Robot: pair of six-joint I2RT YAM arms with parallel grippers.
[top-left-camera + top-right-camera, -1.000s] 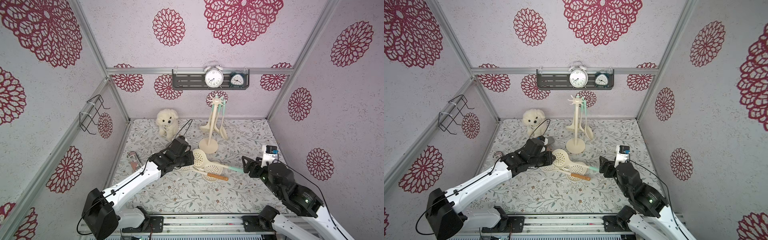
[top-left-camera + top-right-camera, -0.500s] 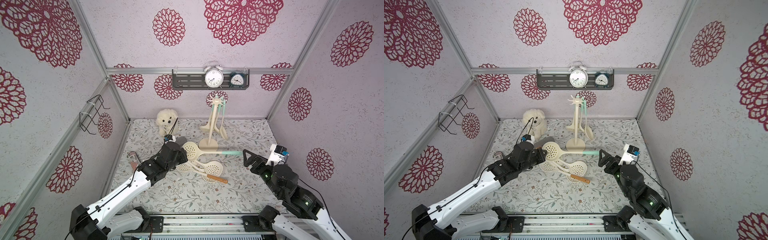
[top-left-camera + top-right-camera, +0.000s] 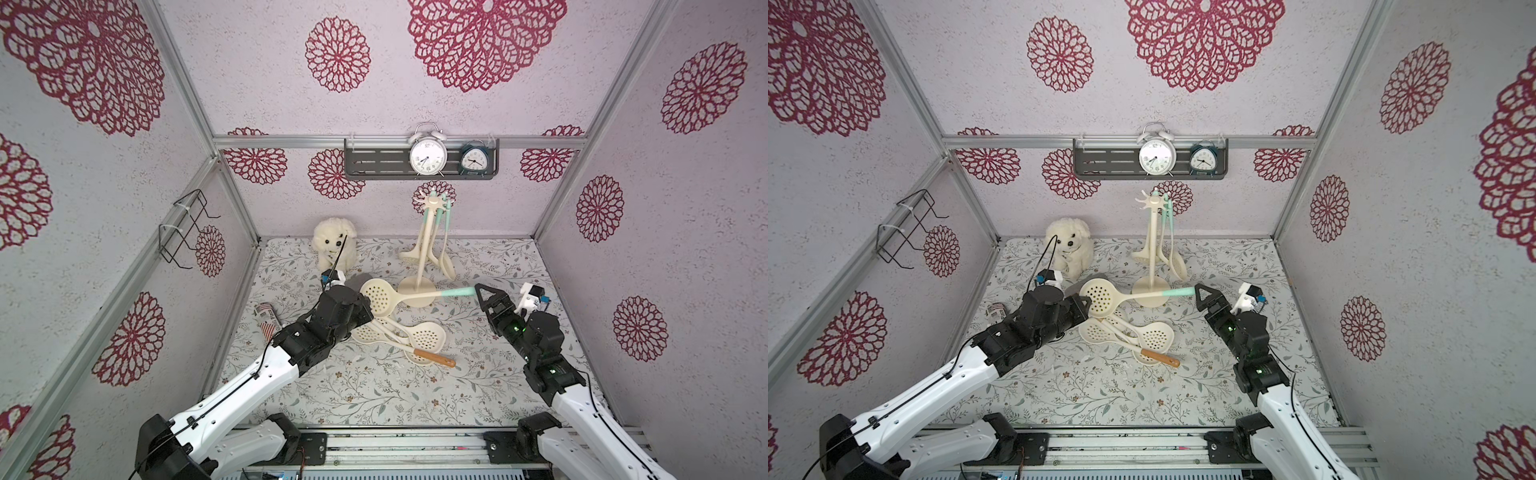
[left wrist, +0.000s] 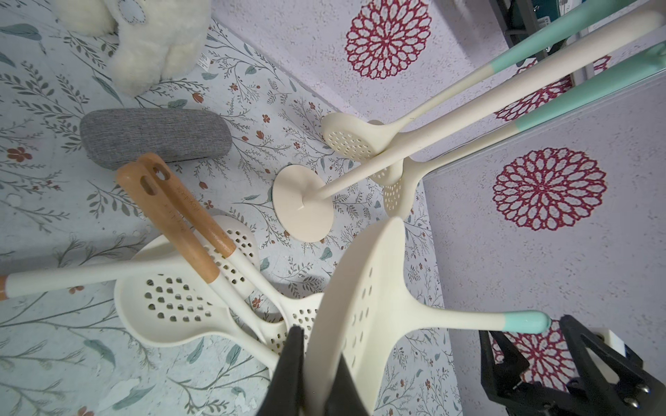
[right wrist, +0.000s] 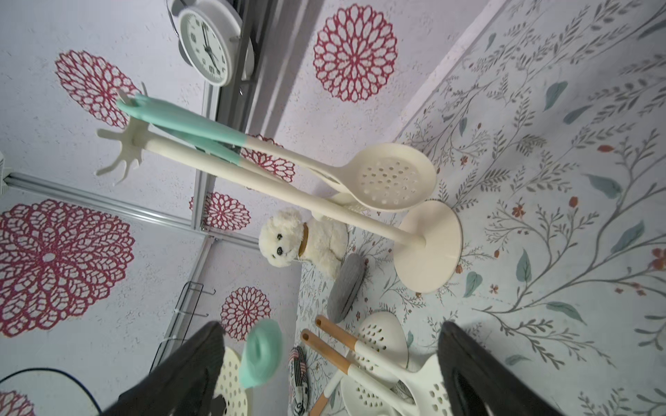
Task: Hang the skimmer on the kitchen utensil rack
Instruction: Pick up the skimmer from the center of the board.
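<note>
The robot's right gripper should next grab the skimmer by the end of its mint handle to hang it, which leaves the skimmer's cream handle free for the left gripper to grab again.
The skimmer (image 3: 380, 296), cream with a perforated bowl and a mint handle tip, hangs level above the table. My left gripper (image 3: 366, 308) is shut on the rim of its bowl (image 4: 364, 288), as both top views show (image 3: 1100, 297). Its mint tip (image 5: 261, 353) points at my right gripper (image 3: 482, 297), which stands open; the tip lies close to one finger (image 5: 194, 360) and is not gripped. The kitchen utensil rack (image 3: 424, 245) is a cream pole on a round base (image 4: 302, 209), just behind the handle. Three mint-handled utensils hang from its crown (image 5: 122, 144).
A pile of cream skimmers with wooden handles (image 3: 415, 338) lies under the held one. A grey case (image 4: 155, 138), a plush dog (image 3: 334, 249) and a small striped can (image 3: 266, 318) sit to the left. Clocks stand on a dark shelf (image 3: 374, 160); a black wire rack (image 3: 183, 228) hangs on the left wall.
My left gripper has lifted the skimmer, already off the pile, further up and to the left. My right gripper has sunk and moved back, staying open at the handle tip.
</note>
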